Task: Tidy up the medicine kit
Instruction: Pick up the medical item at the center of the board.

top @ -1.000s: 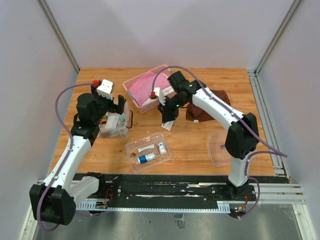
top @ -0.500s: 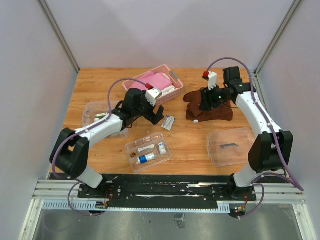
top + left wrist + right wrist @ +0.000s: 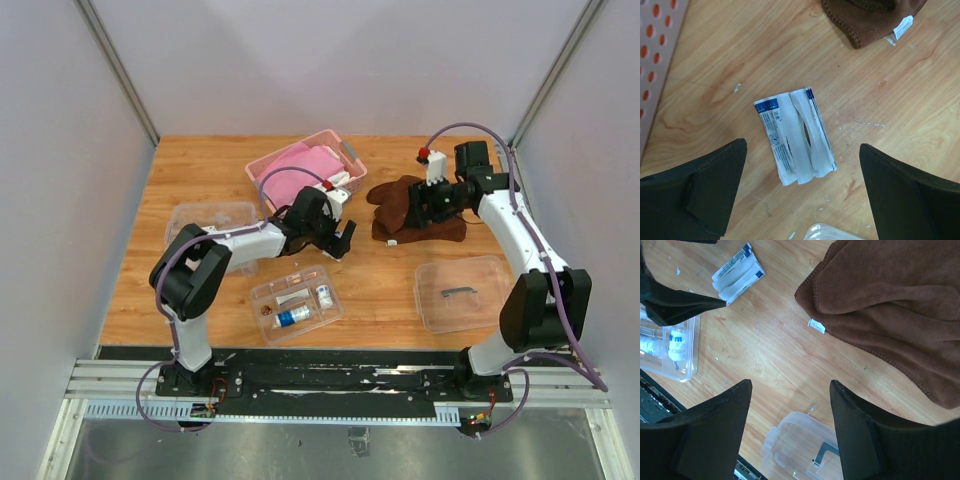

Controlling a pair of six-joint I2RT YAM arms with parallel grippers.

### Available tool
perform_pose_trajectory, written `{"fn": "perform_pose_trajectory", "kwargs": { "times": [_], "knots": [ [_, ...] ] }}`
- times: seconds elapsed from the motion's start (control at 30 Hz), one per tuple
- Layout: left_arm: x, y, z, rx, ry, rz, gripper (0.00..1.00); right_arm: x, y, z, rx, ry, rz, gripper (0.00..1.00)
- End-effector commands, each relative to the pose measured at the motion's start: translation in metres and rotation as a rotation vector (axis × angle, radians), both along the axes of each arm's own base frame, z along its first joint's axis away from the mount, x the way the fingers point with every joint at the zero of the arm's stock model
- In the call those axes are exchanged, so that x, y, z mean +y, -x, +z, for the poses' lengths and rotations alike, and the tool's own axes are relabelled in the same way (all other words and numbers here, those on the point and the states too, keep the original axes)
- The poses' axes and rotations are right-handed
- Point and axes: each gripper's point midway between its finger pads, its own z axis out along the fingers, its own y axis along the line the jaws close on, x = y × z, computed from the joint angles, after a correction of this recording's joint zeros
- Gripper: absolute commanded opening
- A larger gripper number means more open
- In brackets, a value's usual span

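Observation:
The left gripper grabs the folded white packets by their long sides next, so their ends stay free to fit into the divided tray [image 3: 297, 303].
The medicine kit lies in parts: a clear box [image 3: 213, 225] at the left, a divided clear tray [image 3: 297, 303] holding wrapped bandage rolls, and a lid [image 3: 462, 293] with a dark handle at the right. Folded white packets [image 3: 795, 135] with blue print lie on the wood between the tray and the pink basket. My left gripper [image 3: 343, 240] hovers open right above the packets [image 3: 737, 275], its fingers either side and nothing held. My right gripper [image 3: 425, 208] stands open and empty over the near edge of a brown cloth [image 3: 415, 210].
A pink slatted basket [image 3: 305, 170] with pink cloth stands at the back centre. The brown cloth [image 3: 890, 305] lies crumpled right of it. The tray's rim [image 3: 835, 232] sits just below the packets. White walls close in the table on three sides.
The right gripper left the packets on the table, swung right to the brown cloth and opened. The left arm swung from the clear box over to the packets, still open.

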Motion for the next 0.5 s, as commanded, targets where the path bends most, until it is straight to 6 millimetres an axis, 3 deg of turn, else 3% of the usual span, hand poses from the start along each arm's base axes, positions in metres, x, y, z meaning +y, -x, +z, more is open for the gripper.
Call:
{"fn": "perform_pose_trajectory", "kwargs": {
  "times": [0.0, 0.13, 0.3, 0.47],
  "knots": [
    [-0.011, -0.014, 0.0, -0.012, 0.002, 0.05, 0.99, 0.0, 0.003, -0.001, -0.011, -0.016, 0.003, 0.66],
    [-0.017, -0.016, -0.014, -0.008, -0.036, 0.046, 0.99, -0.003, 0.003, -0.003, -0.019, 0.003, 0.003, 0.66],
    [-0.011, -0.021, -0.027, -0.017, -0.087, 0.071, 0.99, -0.002, 0.004, -0.004, -0.025, -0.002, 0.014, 0.66],
    [-0.01, -0.015, -0.038, -0.005, -0.104, 0.065, 0.98, -0.001, 0.003, -0.006, -0.022, -0.005, 0.026, 0.65]
  ]
}}
